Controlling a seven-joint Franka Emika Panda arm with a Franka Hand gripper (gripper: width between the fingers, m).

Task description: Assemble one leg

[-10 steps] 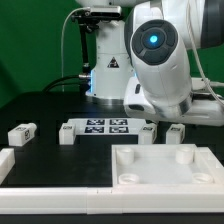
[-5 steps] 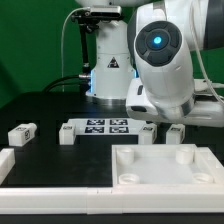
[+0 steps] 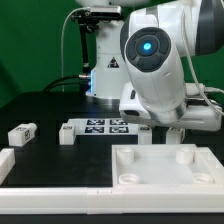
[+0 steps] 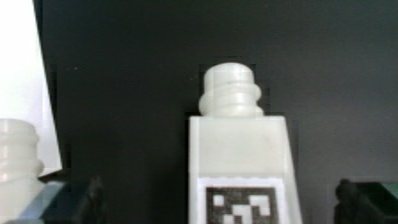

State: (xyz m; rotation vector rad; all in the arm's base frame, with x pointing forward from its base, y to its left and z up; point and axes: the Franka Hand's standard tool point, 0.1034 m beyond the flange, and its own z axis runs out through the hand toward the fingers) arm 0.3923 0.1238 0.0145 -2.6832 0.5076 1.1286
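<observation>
My gripper should close on the white leg's tagged body (image 4: 237, 172) now, as its open fingers are on both sides in the wrist view.
In the wrist view a white leg (image 4: 240, 150) stands between my gripper's (image 4: 217, 205) dark fingers (image 4: 64, 205). Its ribbed round tip points away and a square tag is on its near face. The jaws are open, with a dark gap on each side of the leg. A second leg (image 4: 15, 165) shows at the edge of that view. In the exterior view the arm's wrist (image 3: 155, 95) hides the gripper. Two legs (image 3: 146, 131) (image 3: 178, 133) show under it, beyond the square panel (image 3: 165, 168).
Another leg (image 3: 20, 132) lies at the exterior view's left. One more (image 3: 68, 135) lies beside the marker board (image 3: 105, 126). A white L-shaped rail (image 3: 40, 196) runs along the front edge. The robot base (image 3: 108, 65) stands behind.
The arm has swung a little toward the exterior view's left and come lower and closer over the two legs. The parts on the table have not moved.
</observation>
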